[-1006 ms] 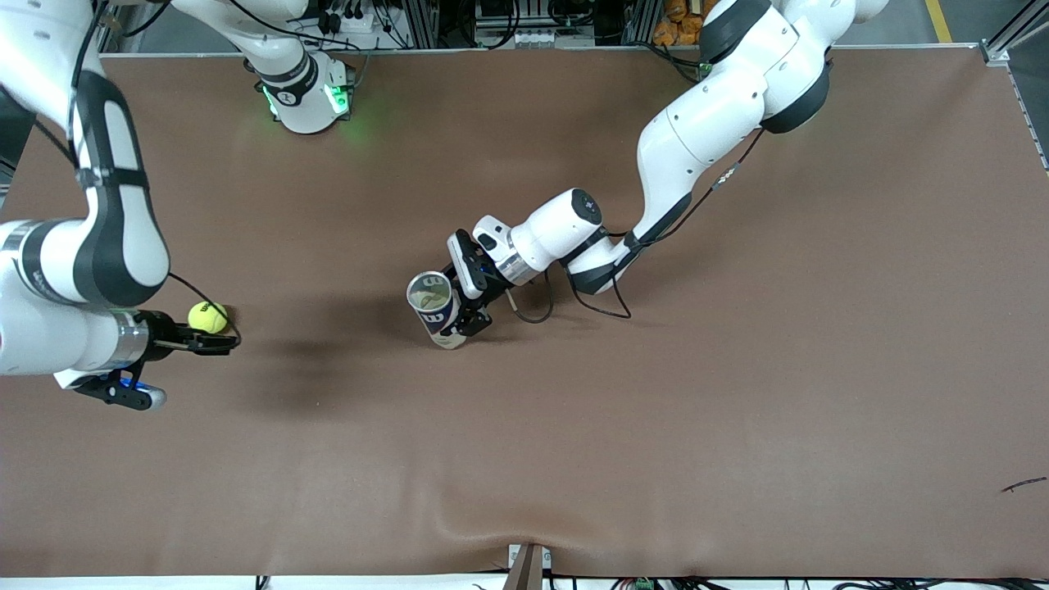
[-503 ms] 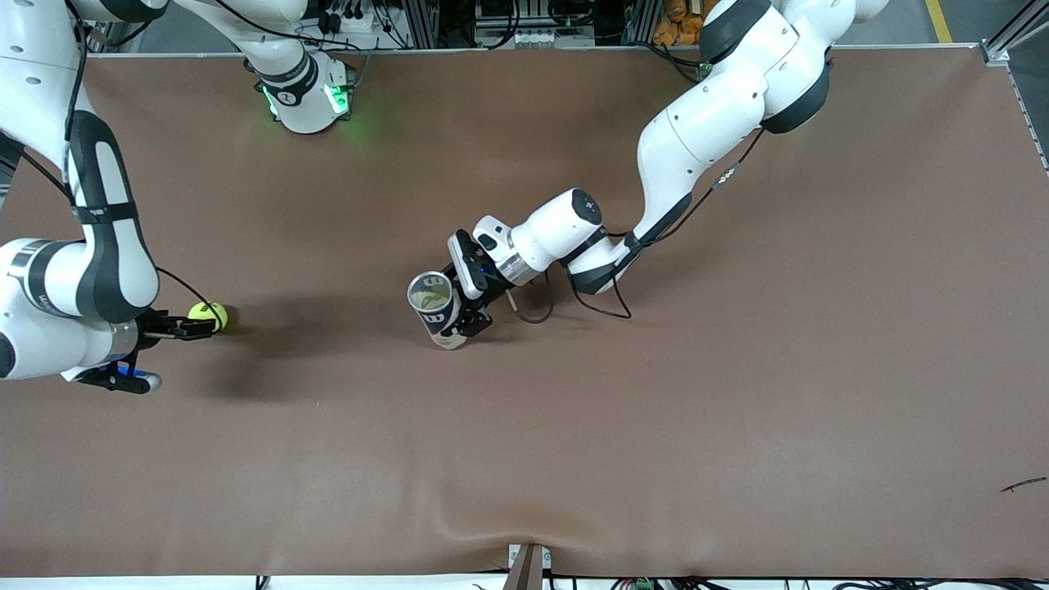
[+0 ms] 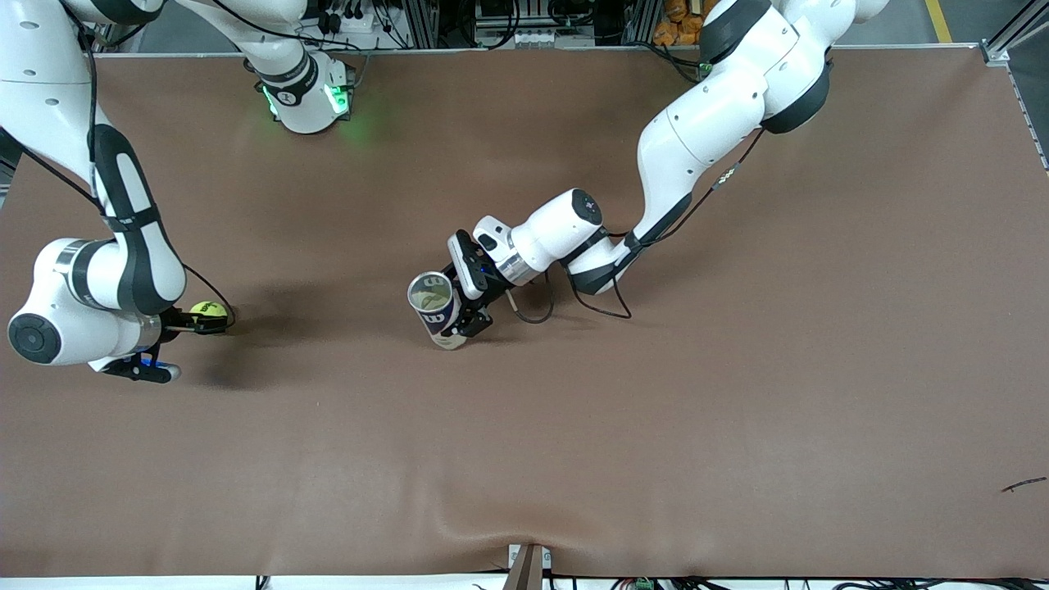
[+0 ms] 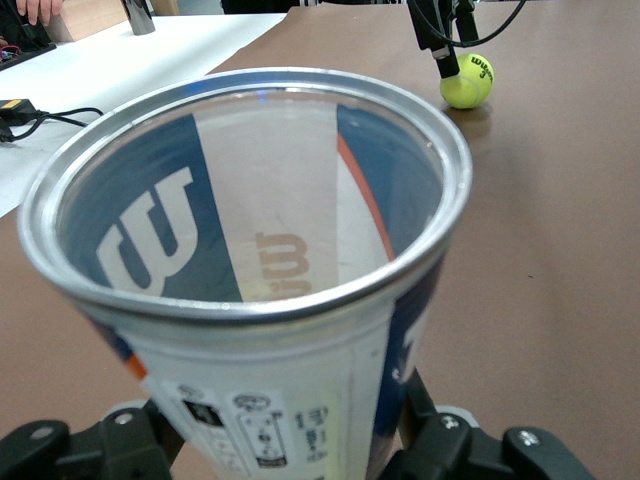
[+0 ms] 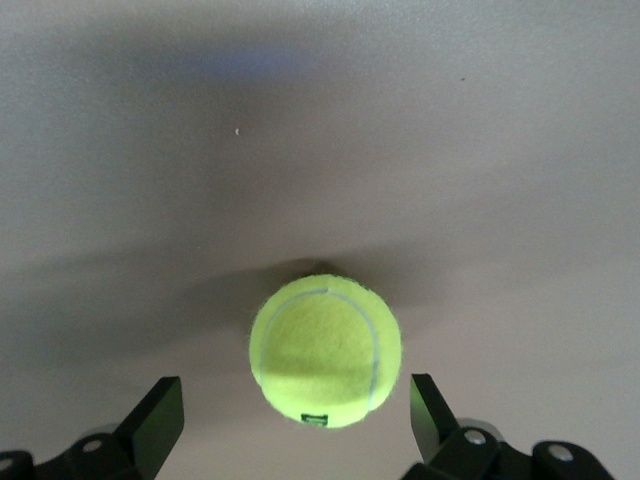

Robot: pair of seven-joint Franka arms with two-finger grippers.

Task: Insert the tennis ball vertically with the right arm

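Note:
I should move my right gripper about 3 cm down before closing, as its fingers are short of the tennis ball's middle point(image 5: 325, 350) in the right wrist view.
A yellow-green tennis ball point(image 3: 210, 310) lies on the brown table toward the right arm's end. My right gripper point(image 3: 199, 321) is open and low at the ball. In the right wrist view the ball point(image 5: 326, 351) sits between the gripper's point(image 5: 295, 408) spread fingers point(image 5: 158, 418), with gaps on both sides. My left gripper point(image 3: 470, 315) is shut on a white and blue ball can point(image 3: 434, 308) at mid-table and holds it open end up, slightly tilted. The left wrist view looks into the empty can point(image 4: 250, 250), gripped low by the left gripper point(image 4: 285, 445), and shows the ball point(image 4: 467, 80) farther off.
The table point(image 3: 656, 410) is a bare brown mat. The right arm's base point(image 3: 305, 94) with a green light stands at the table's top edge. A black cable point(image 3: 533, 311) loops by the left wrist. A small dark scrap point(image 3: 1023, 484) lies at the far right of the front view.
The right arm has swung and lowered its gripper onto the ball, so the open fingers now stand on either side of it. The ball, the can and the left arm have not moved.

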